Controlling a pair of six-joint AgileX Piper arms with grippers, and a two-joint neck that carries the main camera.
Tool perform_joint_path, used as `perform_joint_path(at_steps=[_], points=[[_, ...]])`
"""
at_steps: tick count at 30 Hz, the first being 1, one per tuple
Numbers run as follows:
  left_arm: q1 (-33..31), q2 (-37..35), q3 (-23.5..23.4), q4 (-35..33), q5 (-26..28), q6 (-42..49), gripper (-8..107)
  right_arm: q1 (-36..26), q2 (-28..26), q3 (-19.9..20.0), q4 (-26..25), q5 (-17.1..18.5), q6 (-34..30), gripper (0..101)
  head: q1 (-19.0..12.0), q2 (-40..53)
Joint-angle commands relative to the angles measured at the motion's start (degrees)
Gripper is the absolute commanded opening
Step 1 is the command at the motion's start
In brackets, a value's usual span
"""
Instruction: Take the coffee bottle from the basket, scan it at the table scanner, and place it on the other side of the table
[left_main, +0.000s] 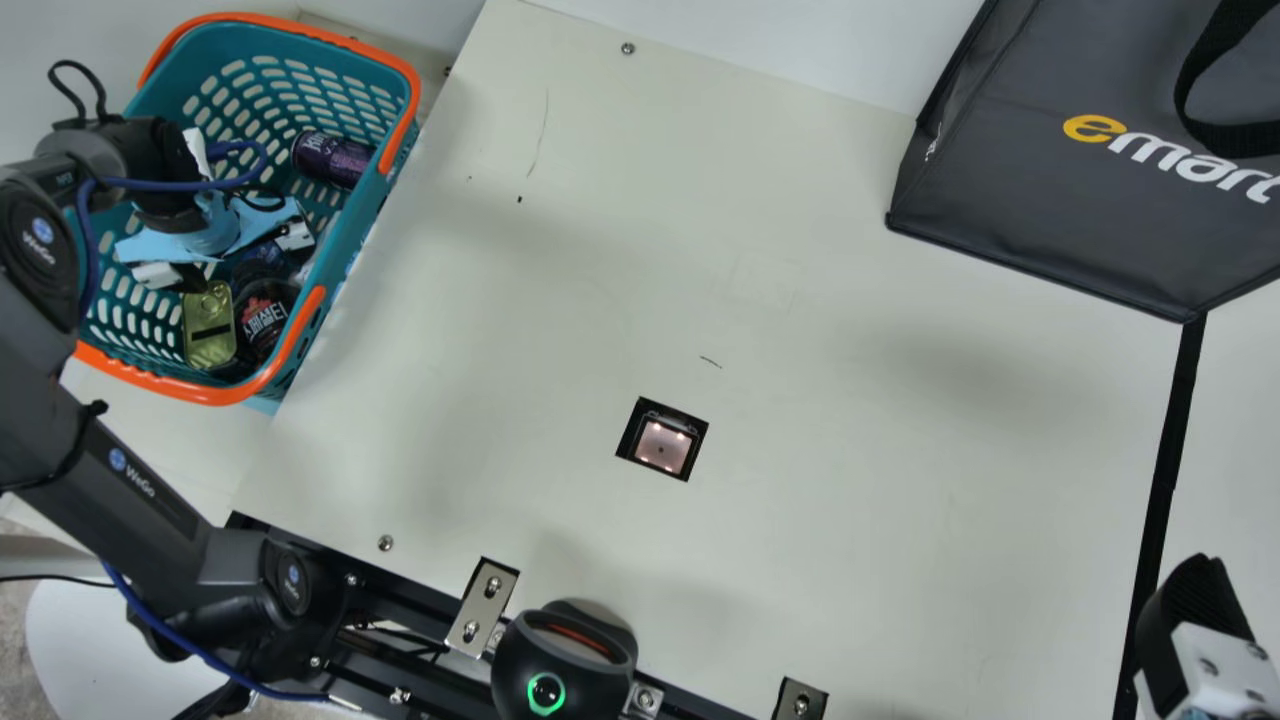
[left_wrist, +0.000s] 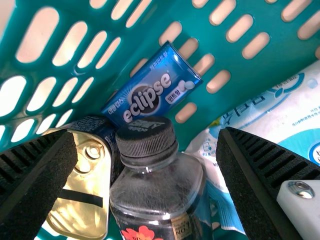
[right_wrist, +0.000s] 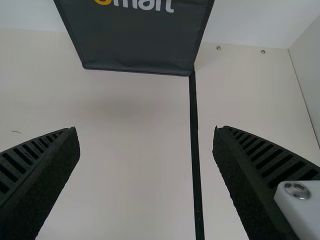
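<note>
I will next grab the bottle by its ribbed black cap (left_wrist: 147, 138) with my left gripper, because the gold-topped can (left_wrist: 85, 185) and the eclipse tin crowd the coffee bottle's body.
My left gripper (left_main: 230, 258) is down inside the basket (left_main: 262, 24) in the main view. In the left wrist view, the left gripper (left_wrist: 146, 132) stands open, and the dark coffee bottle (left_wrist: 159, 187) with its ribbed black cap shows between its two fingers, not gripped. The bottle leans among other goods against the teal basket wall. At the main view's lower right corner is my right gripper (left_main: 1195, 610); the right wrist view has the right gripper (right_wrist: 146, 133) open over bare table, holding nothing. The table scanner (left_main: 662, 441) is a lit square set in the tabletop.
Close around the bottle are a gold-topped can (left_wrist: 82, 187), a blue eclipse tin (left_wrist: 152, 85) and a white-blue packet (left_wrist: 270, 120). A purple can (left_main: 332, 158) lies in the basket. A dark bag (left_main: 1050, 215) stands at the back right, near a black tape line (left_main: 1170, 450).
</note>
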Motion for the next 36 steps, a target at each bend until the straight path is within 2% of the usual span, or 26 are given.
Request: perform_joint_path(at_steps=[1, 36], points=[[-0.26, 0.26, -0.36, 0.62, 0.44, -0.77, 90, 0.00, 0.00, 0.00, 0.00, 0.00, 0.00, 95, -1.66, 0.23], [-4.29, 4.00, -2.20, 10.33, 4.04, -10.97, 90, 0.00, 0.00, 0.00, 0.00, -0.05, 0.00, 95, -1.66, 0.23]])
